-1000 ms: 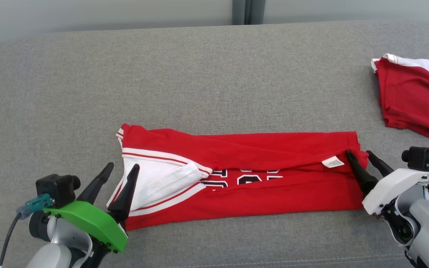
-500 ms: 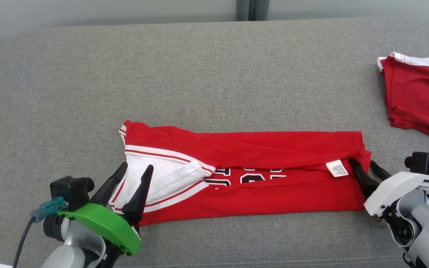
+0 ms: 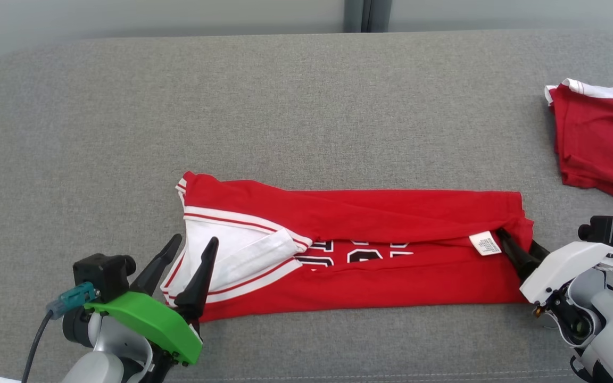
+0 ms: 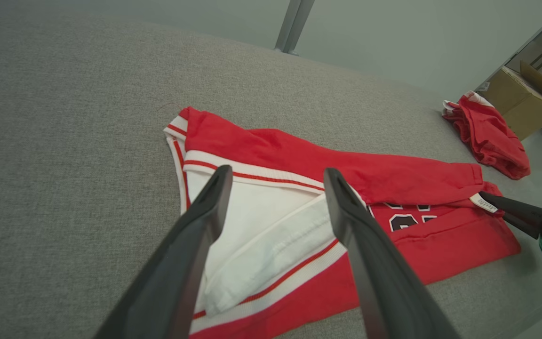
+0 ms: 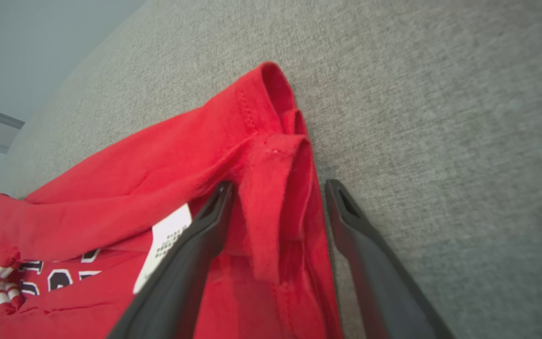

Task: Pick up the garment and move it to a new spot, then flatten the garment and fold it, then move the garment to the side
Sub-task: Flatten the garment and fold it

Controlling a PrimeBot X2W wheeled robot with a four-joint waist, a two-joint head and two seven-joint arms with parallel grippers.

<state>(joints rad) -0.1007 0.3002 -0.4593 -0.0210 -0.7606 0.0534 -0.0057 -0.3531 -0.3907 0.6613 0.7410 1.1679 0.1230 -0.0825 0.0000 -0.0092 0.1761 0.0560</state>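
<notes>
My right gripper picks up the jersey's bunched red hem [image 3: 520, 234] [image 5: 274, 197] next, since that hem stands up at the jersey's end while the rest lies flat.
A red jersey [image 3: 370, 218] with white trim and black numerals lies folded into a long strip on the grey cushion [image 3: 285, 106]. My left gripper [image 3: 195, 242] is open at the strip's left end. Its fingers [image 4: 205, 221] stand apart just above the white panel [image 4: 261, 221], holding nothing. At the right end, my right gripper [image 3: 518, 240] is open and straddles the bunched red hem [image 5: 271, 207]. One finger lies beside the white label [image 5: 167, 240] and the other finger [image 5: 360, 240] rests on the cushion outside the cloth. The right gripper's finger [image 4: 511, 214] also shows in the left wrist view.
A second red and white garment [image 3: 599, 143] lies folded at the far right of the cushion. A cardboard box [image 4: 525, 101] stands beyond that end. Wide bare cushion stretches behind and to the left of the jersey.
The head camera has shifted slightly. My left gripper moved a little right, over the white panel. My right gripper lowered, and the hem still sits between its fingers.
</notes>
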